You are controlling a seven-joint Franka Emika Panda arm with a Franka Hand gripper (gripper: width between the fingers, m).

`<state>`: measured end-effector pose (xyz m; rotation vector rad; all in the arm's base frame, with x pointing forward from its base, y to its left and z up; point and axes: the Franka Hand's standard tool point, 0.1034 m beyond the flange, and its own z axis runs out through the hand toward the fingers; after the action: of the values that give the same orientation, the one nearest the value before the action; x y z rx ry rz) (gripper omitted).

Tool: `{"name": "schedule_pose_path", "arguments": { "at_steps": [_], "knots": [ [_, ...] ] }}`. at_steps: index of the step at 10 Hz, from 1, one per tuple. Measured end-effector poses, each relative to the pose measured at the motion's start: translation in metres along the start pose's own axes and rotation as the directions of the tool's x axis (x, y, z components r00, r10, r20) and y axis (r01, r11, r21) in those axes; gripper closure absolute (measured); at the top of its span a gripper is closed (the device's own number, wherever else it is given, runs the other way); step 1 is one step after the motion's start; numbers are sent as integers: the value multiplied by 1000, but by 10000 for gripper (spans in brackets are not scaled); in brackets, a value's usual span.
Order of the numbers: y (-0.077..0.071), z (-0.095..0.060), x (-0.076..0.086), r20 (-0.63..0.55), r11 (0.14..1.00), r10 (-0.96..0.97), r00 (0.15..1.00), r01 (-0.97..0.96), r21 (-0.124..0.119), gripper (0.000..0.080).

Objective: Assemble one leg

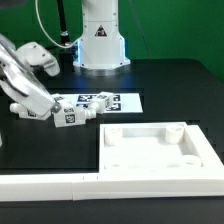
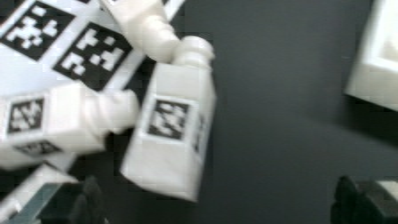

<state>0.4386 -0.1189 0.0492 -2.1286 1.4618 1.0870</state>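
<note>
The gripper isn't ready to close: its fingers are above the white leg (image 2: 171,125) beside the tagged block and would miss it. The gripper needs to move down toward the leg first, then close.
Four white legs with black-and-white tags lie close together on the black table. In the wrist view one leg (image 2: 171,130) lies lengthwise, its end still below my fingers. A second leg (image 2: 50,122) lies beside it and a third (image 2: 153,32) is farther off. In the exterior view the legs (image 1: 70,113) cluster at the exterior view's left, by the marker board. My gripper (image 2: 214,205) is open. In the wrist view one dark fingertip (image 2: 50,203) shows next to the leg's end and the other far to the side. Nothing is held. In the exterior view the gripper (image 1: 42,108) sits low beside the cluster.
The marker board (image 1: 108,101) lies behind the legs and also shows in the wrist view (image 2: 63,40). The large white square panel (image 1: 150,148) lies at the exterior view's right, its edge in the wrist view (image 2: 377,62). A white rail (image 1: 45,186) runs along the front. The robot base (image 1: 100,35) stands at the back.
</note>
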Motion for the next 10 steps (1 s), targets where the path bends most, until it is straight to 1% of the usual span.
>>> {"name": "schedule_pose_path", "arguments": {
  "at_steps": [1,2,3,5,7,8,10],
  "knots": [
    [8,7,10,57,1000,29,998,-29,-11,150],
    [8,5,17,104,999,33,994,-31,-26,150],
    [6,5,20,98,999,31,995,-29,-27,150],
    [6,7,21,99,999,44,994,-41,-32,150],
    [10,19,29,109,995,96,989,-91,-51,150],
    [9,22,29,118,993,117,986,-112,-48,150],
    [6,25,26,116,991,129,985,-124,-56,150]
  ]
}}
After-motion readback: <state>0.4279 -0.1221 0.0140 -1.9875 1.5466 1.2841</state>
